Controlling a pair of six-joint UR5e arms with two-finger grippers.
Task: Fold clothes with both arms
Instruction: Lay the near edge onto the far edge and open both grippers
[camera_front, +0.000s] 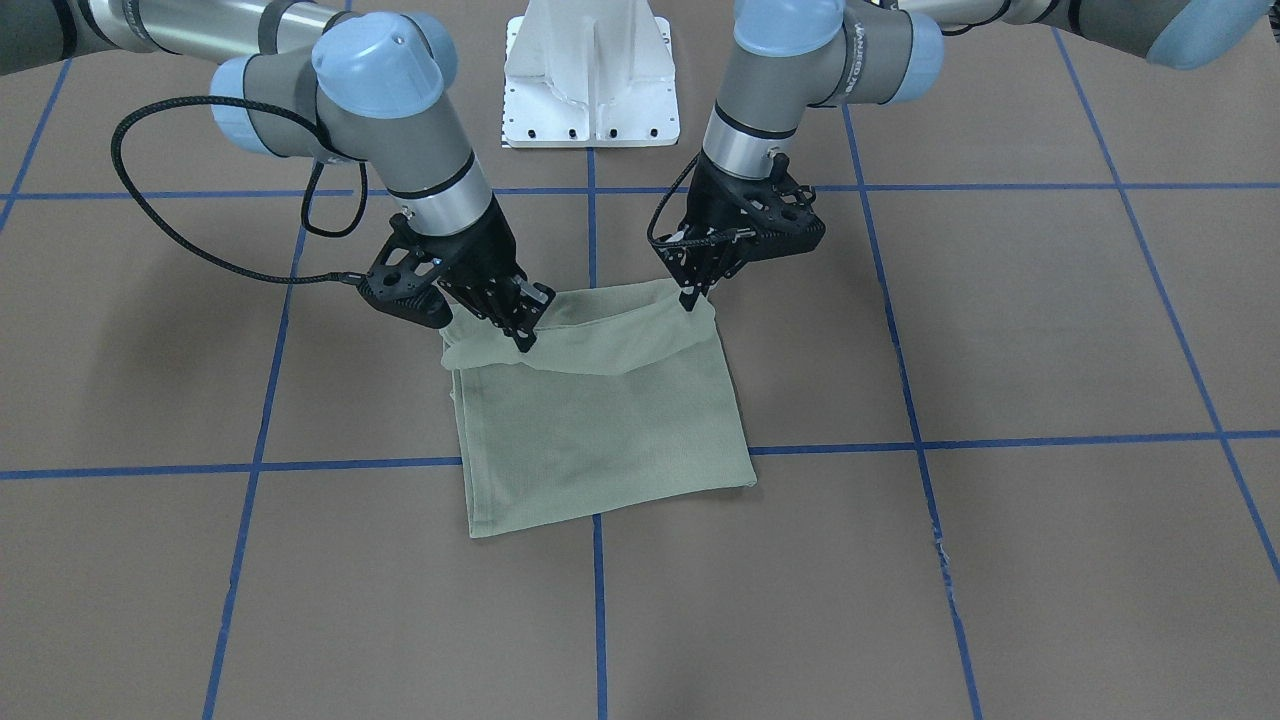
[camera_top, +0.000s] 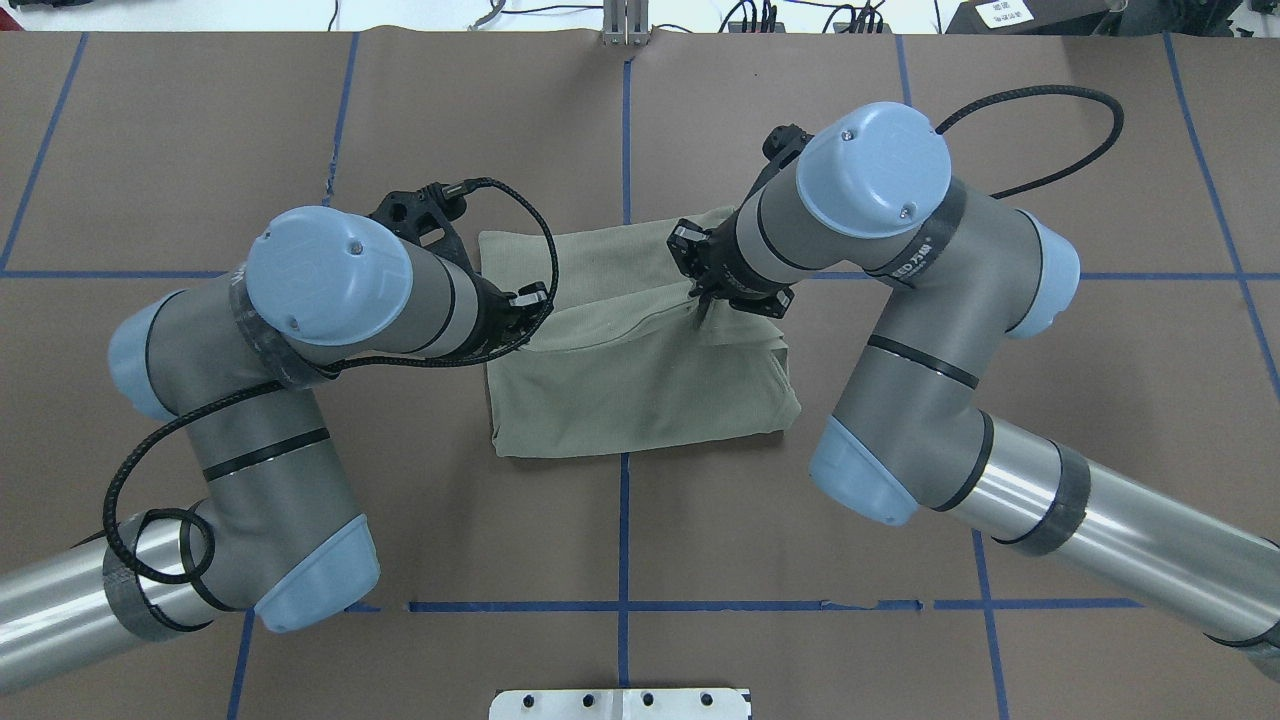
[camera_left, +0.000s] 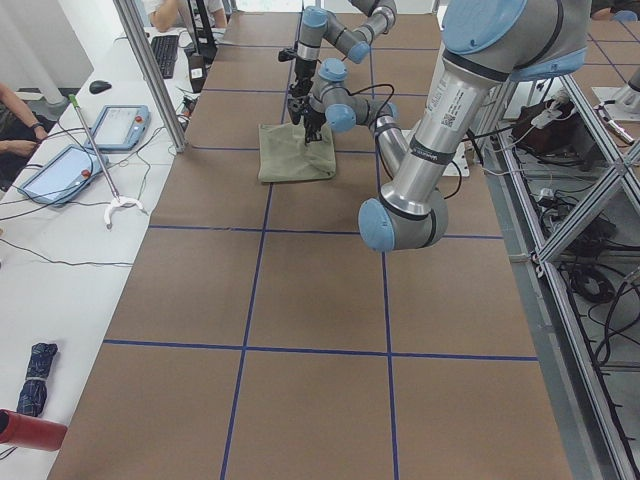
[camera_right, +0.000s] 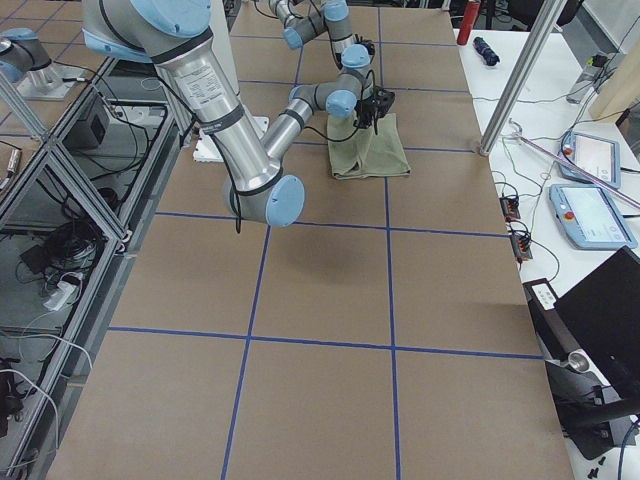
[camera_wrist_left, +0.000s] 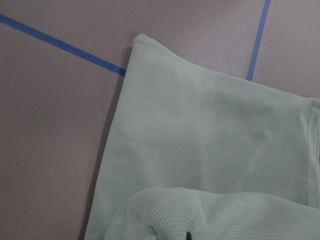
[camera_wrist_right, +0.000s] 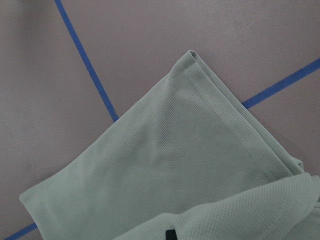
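Note:
My right gripper holds the lifted fold (camera_front: 582, 348) well short of the shirt's bottom edge (camera_front: 612, 504), so it's too early to let go. It should keep holding the fold while it moves about 3 cm toward that bottom edge and about 1 cm down, and only then open.
The sage-green shirt (camera_front: 600, 430) lies folded into a rough rectangle at the middle of the brown table. Its edge nearest the robot's base is lifted and curls over the flat part. My left gripper (camera_front: 690, 298) is shut on one corner of that raised edge, and my right gripper (camera_front: 525, 335) is shut on the other corner. From overhead, the left gripper (camera_top: 525, 305) and right gripper (camera_top: 700, 305) stand over the shirt (camera_top: 640, 390). Both wrist views look down on the flat cloth (camera_wrist_left: 200, 140) (camera_wrist_right: 175, 160), with the held fold bunched at their lower edges.
The white pedestal base (camera_front: 590, 80) stands behind the shirt, between the arms. Blue tape lines (camera_front: 596, 600) grid the brown table. A side desk holds tablets (camera_left: 115, 125), and a person's arm (camera_left: 15, 120) rests there. Black cables (camera_front: 180, 230) loop off both wrists.

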